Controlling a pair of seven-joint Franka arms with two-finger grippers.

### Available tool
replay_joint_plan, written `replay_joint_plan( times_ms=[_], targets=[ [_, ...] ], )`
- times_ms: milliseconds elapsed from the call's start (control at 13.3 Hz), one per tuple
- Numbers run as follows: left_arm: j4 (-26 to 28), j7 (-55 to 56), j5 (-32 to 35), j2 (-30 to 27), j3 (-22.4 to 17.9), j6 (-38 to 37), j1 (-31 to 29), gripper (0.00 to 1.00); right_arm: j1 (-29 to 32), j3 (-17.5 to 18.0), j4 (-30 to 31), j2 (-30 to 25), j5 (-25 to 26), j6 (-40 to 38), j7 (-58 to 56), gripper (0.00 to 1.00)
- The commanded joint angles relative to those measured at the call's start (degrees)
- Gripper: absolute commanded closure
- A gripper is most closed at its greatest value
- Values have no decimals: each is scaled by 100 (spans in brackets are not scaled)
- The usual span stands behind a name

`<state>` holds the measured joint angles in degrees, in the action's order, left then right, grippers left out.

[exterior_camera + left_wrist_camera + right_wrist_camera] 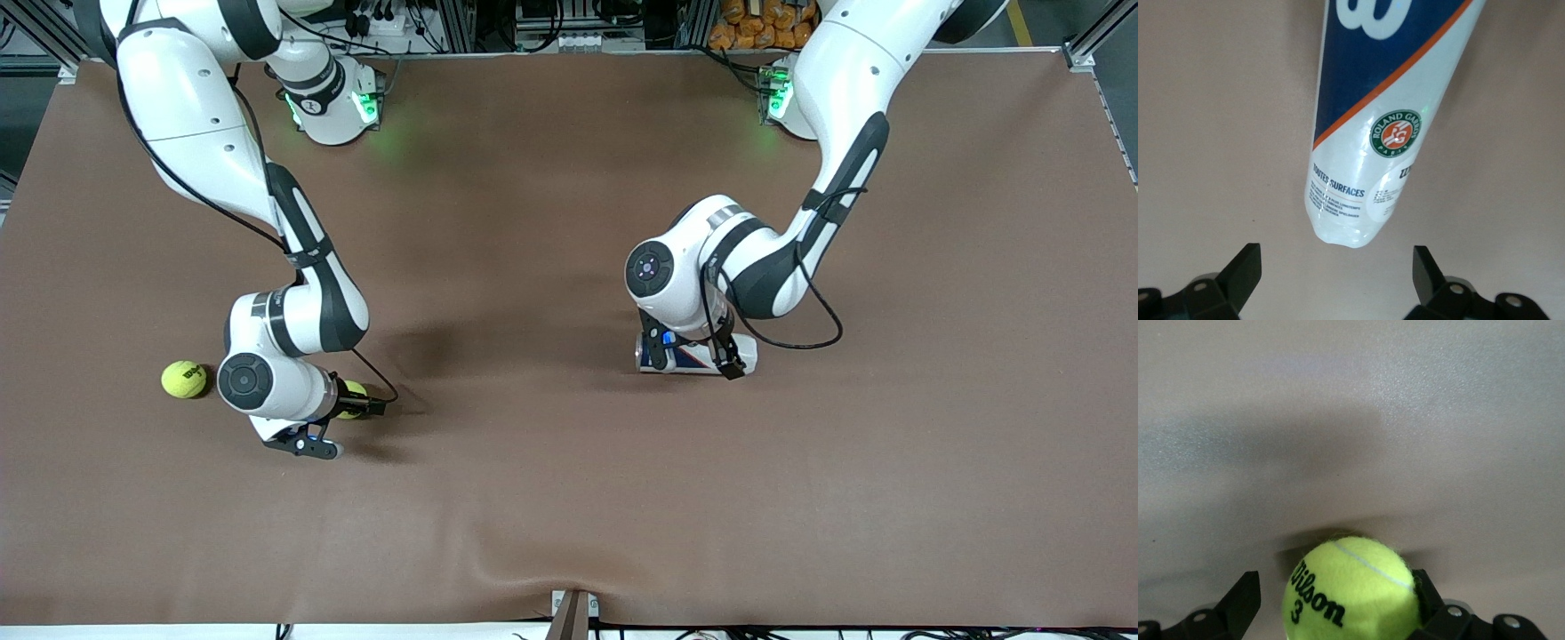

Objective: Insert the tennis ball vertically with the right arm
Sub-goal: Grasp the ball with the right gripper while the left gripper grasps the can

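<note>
My right gripper's fingers are low over the table on either side of the tennis ball, so my right gripper closes next. Closing now would catch the ball.
A yellow-green Wilson tennis ball (1351, 590) lies on the brown table between the fingers of my right gripper (1336, 583). One finger (1426, 595) touches it, and a gap shows at the other finger, so the gripper is open. In the front view this ball (354, 391) peeks out beside the right gripper (342, 425), toward the middle of the table. A white, blue and orange ball can (1368, 127) lies on its side. My left gripper (1336, 257) hangs open just off its end, low over the can (702, 357).
A second tennis ball (184, 379) rests on the table beside the right arm's wrist, closer to the table's end. The brown cloth (569, 498) is wrinkled near the front edge, by a clamp (573, 613). Both arm bases stand along the table's back edge.
</note>
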<state>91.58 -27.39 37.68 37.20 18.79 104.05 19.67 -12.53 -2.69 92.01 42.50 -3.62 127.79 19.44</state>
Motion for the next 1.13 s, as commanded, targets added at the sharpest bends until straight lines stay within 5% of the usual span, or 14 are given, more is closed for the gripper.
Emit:
replay_joint_plan(
  times_ms=[0, 226, 677, 1053],
  targets=[
    [-97, -206, 257, 147, -25, -95, 81, 0, -22, -21, -87, 22, 19, -44, 16, 0],
    [-106, -214, 547, 244, -16, -78, 143, 0, -22, -21, -87, 22, 19, -44, 25, 8],
    [-71, -381, 749, 393, -16, -51, 160, 0, -30, -21, -96, 4, 159, -61, -54, 100],
    [-44, -408, 776, 455, -16, 10, 143, 0, -4, -21, -148, -179, 353, -438, -282, 100]
  ],
)
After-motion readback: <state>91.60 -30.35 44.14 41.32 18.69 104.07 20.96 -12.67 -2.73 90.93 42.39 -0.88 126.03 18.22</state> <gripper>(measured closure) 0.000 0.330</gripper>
